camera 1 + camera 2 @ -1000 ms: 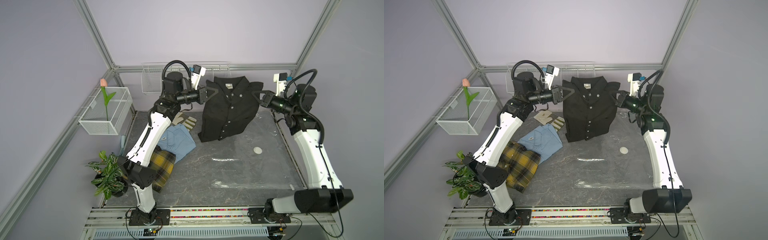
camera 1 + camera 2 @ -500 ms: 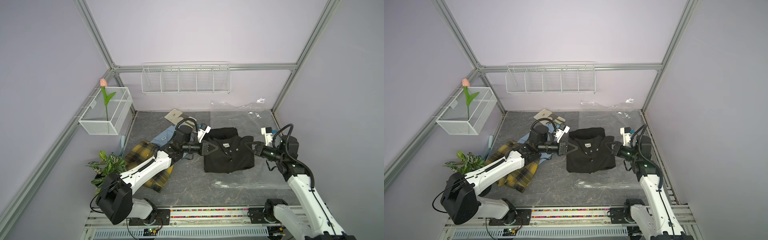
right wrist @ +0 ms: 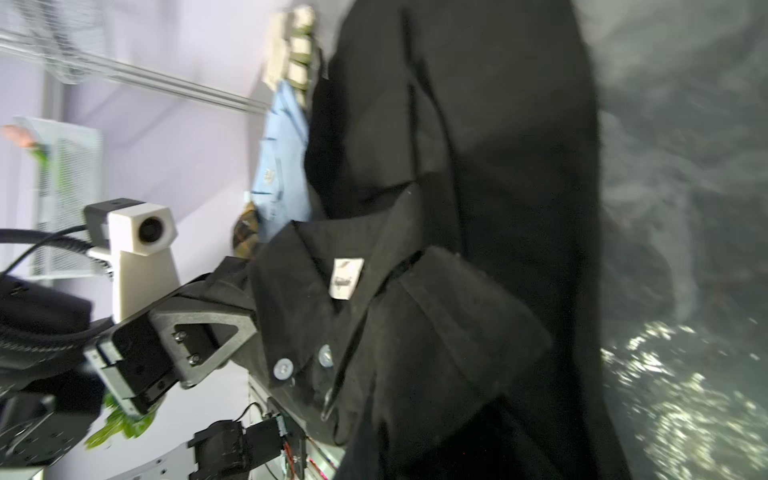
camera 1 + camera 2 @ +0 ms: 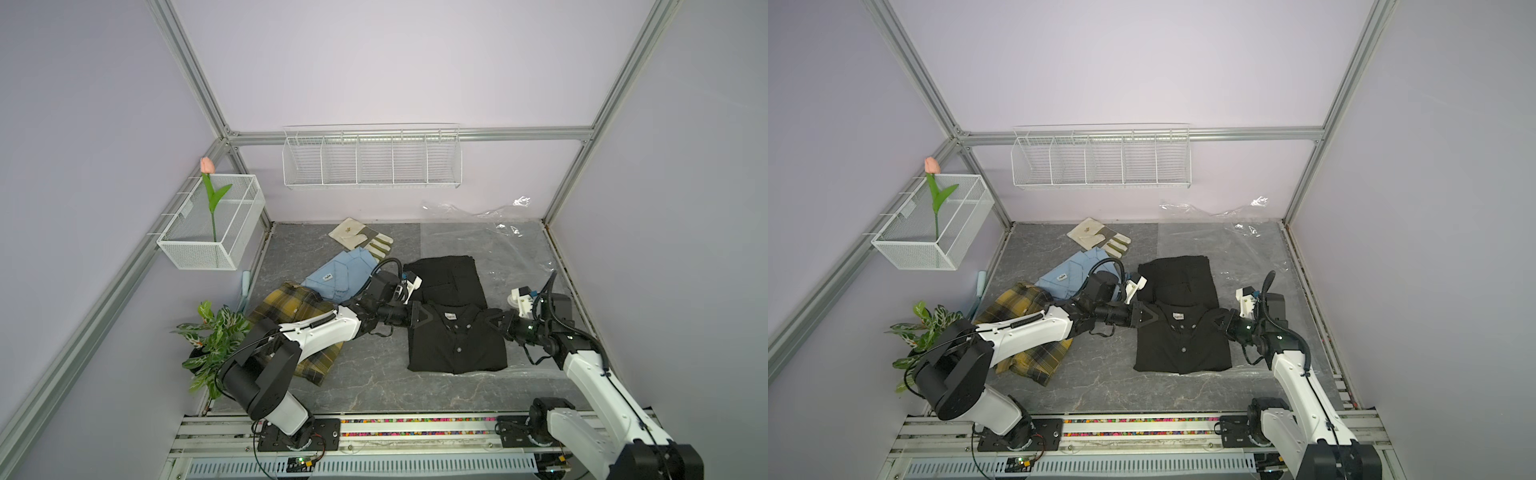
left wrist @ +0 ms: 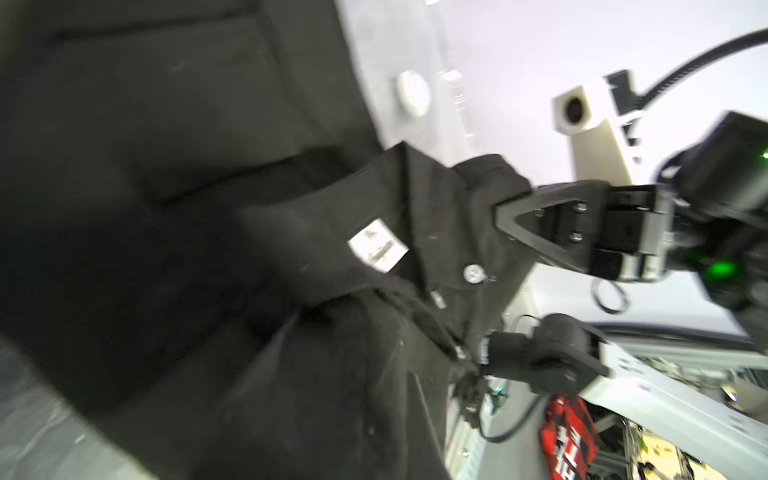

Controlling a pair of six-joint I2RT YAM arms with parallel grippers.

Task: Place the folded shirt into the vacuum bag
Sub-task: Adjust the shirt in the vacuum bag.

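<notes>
The robot's fingers hold the collar [image 4: 451,314] up off the cloth [image 4: 443,277] behind it, so the robot needs to lower the black shirt before the left gripper lets go of it.
The black button shirt [image 4: 455,345] [image 4: 1183,345] lies doubled over on the right half of the table. Its collar half is turned toward the front, over the rest of the cloth. My left gripper [image 4: 419,316] [image 3: 245,320] is shut on one shoulder. My right gripper [image 4: 496,324] [image 5: 505,216] is shut on the other shoulder. The vacuum bag [image 4: 519,257] [image 4: 1254,257] is clear crinkly plastic spread under and behind the shirt, with its far end bunched against the back wall. Its round white valve [image 5: 412,93] shows beside the cloth. In each wrist view, black cloth hides that gripper's own fingers.
A blue shirt [image 4: 340,276], a yellow plaid shirt [image 4: 299,328] and work gloves [image 4: 361,237] lie left of the black shirt. A potted plant [image 4: 212,336] stands at the front left. A wire basket with a tulip [image 4: 212,232] and a wire shelf [image 4: 372,162] hang on the walls.
Both grippers have brought the black shirt down from high in the air to the table and toward the front. It now lies spread out and doubled over instead of hanging.
</notes>
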